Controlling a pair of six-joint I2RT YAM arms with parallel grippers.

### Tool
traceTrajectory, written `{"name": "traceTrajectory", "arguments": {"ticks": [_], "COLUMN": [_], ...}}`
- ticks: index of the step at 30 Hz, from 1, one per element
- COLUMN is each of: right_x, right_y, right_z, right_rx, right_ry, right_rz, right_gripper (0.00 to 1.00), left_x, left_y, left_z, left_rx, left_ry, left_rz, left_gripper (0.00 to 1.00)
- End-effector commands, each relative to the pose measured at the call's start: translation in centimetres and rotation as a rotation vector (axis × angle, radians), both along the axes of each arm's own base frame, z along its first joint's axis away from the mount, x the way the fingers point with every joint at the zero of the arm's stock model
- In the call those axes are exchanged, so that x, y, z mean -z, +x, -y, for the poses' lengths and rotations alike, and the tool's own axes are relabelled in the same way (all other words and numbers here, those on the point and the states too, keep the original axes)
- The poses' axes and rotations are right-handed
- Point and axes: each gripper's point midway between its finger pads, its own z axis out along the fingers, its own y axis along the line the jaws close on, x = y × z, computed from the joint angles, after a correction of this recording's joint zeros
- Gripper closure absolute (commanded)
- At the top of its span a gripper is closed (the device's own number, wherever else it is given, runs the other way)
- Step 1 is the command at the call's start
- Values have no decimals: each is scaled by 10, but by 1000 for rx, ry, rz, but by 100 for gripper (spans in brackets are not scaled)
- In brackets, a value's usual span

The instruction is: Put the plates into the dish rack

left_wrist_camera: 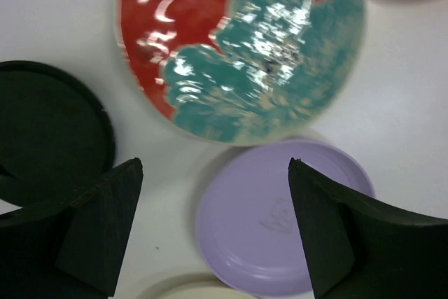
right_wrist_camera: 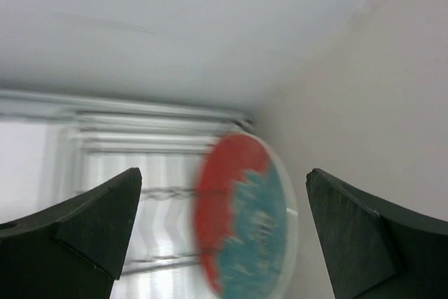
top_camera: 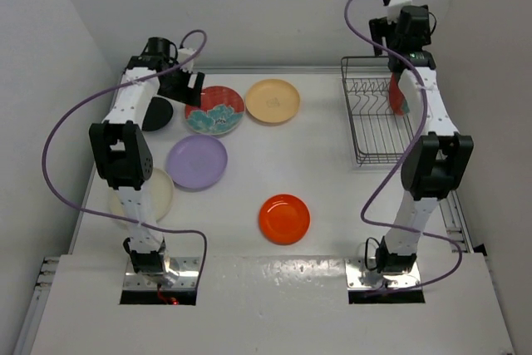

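I would leave the second red floral plate lying flat if I lifted my left gripper now. My left gripper's fingers are wide open short of the plate's rim.
The grey wire dish rack (top_camera: 371,122) stands at the back right. One red plate with teal flowers (top_camera: 397,94) stands upright in it; it also shows in the right wrist view (right_wrist_camera: 245,222). My right gripper (right_wrist_camera: 224,173) is open and empty just above that plate. The second red floral plate (left_wrist_camera: 245,47) lies flat at the back left. My left gripper (left_wrist_camera: 215,164) is open and empty above the gap between it, the black plate (left_wrist_camera: 49,124) and the lavender plate (left_wrist_camera: 280,222). The tan-yellow plate (top_camera: 272,101), cream plate (top_camera: 158,193) and orange plate (top_camera: 284,219) lie on the table.
White walls close in the table at the back and on both sides. The left arm (top_camera: 125,151) reaches over the cream plate and hides part of it. The right arm (top_camera: 432,147) stands along the rack's right side.
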Motion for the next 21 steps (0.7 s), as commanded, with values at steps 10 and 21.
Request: {"name": "traceTrajectory", "arguments": {"ticks": [10,21], "right_x": [4,0], "right_y": [-74,-100], "right_z": [-185,-217], "right_rx": [-372,-405], "right_ry": [268,391], "right_rz": [-25,22], "right_gripper": [0,0], "left_x": [80,135], "left_y": [43,39], "left_z": [-32,-8], "left_rx": [-224,-155], "left_ry": [-159,-379], "left_rz": [-111,-237], "left_gripper": [12,45]}}
